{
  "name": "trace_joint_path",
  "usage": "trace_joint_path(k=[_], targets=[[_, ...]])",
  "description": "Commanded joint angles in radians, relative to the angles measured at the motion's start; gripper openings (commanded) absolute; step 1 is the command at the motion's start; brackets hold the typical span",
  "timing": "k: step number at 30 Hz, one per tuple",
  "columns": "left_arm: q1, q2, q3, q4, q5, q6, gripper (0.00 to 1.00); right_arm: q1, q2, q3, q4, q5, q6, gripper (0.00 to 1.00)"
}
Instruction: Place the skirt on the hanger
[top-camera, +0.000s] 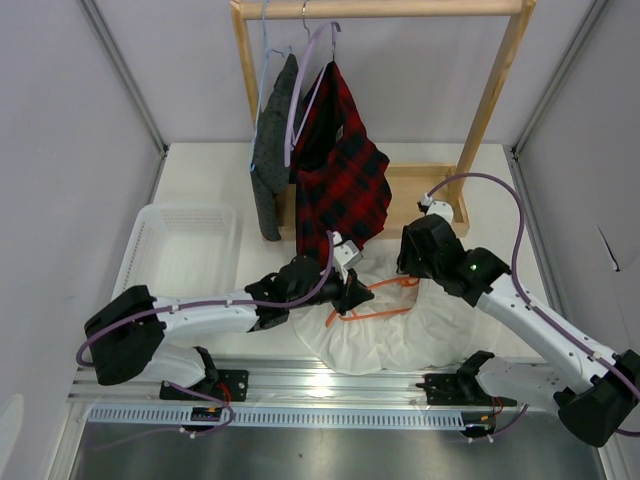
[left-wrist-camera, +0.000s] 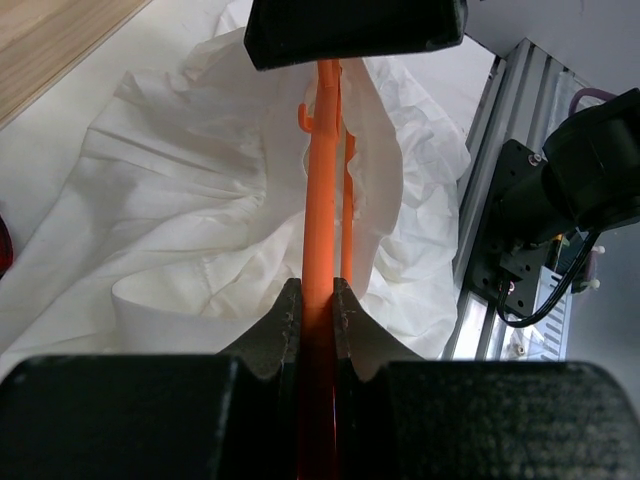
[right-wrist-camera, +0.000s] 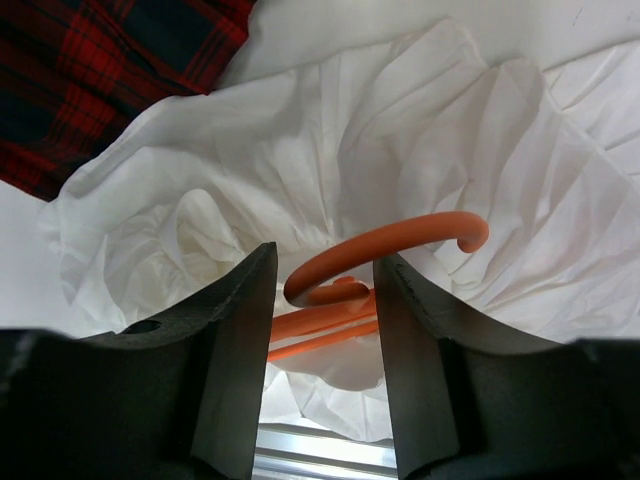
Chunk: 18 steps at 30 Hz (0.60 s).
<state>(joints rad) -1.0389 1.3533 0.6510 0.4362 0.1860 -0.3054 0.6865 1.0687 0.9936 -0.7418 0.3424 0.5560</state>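
My right gripper is to grab the orange hanger next by the base of its hook (top-camera: 409, 281), so the hanger's bars stay free for the skirt (top-camera: 400, 335).
The white crinkly skirt (top-camera: 400, 335) lies crumpled on the table between the arms. The orange hanger (top-camera: 372, 317) lies partly inside it. My left gripper (top-camera: 350, 290) is shut on one orange hanger bar (left-wrist-camera: 322, 180), which runs straight out between its jaws over the skirt (left-wrist-camera: 180, 220). My right gripper (top-camera: 415, 265) is open above the skirt's far edge. In the right wrist view its fingers (right-wrist-camera: 325, 258) stand either side of the hanger's hook (right-wrist-camera: 400, 238), which sticks out of a bunched opening in the skirt (right-wrist-camera: 330, 150), without touching it.
A wooden rack (top-camera: 490, 110) stands at the back. A red-and-black plaid garment (top-camera: 340, 170) on a lavender hanger and a dark grey garment (top-camera: 272, 150) hang from it; the plaid hem reaches near my left gripper. A white basket (top-camera: 180, 250) sits left. A metal rail (top-camera: 340, 385) runs along the near edge.
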Motion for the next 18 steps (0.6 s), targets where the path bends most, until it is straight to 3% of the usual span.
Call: trace_joint_path(k=[1, 6, 18], targets=[[-0.012, 0.004, 0.047, 0.075, 0.018, 0.011, 0.0, -0.016, -0.041, 0.005, 0.064, -0.015, -0.027, 0.49], [-0.016, 0.01, 0.047, 0.067, 0.007, 0.012, 0.0, -0.016, -0.024, 0.002, 0.076, -0.059, -0.054, 0.42], [-0.016, -0.014, 0.061, 0.059, -0.091, 0.0, 0.0, -0.007, -0.092, -0.122, 0.085, -0.086, -0.001, 0.42]])
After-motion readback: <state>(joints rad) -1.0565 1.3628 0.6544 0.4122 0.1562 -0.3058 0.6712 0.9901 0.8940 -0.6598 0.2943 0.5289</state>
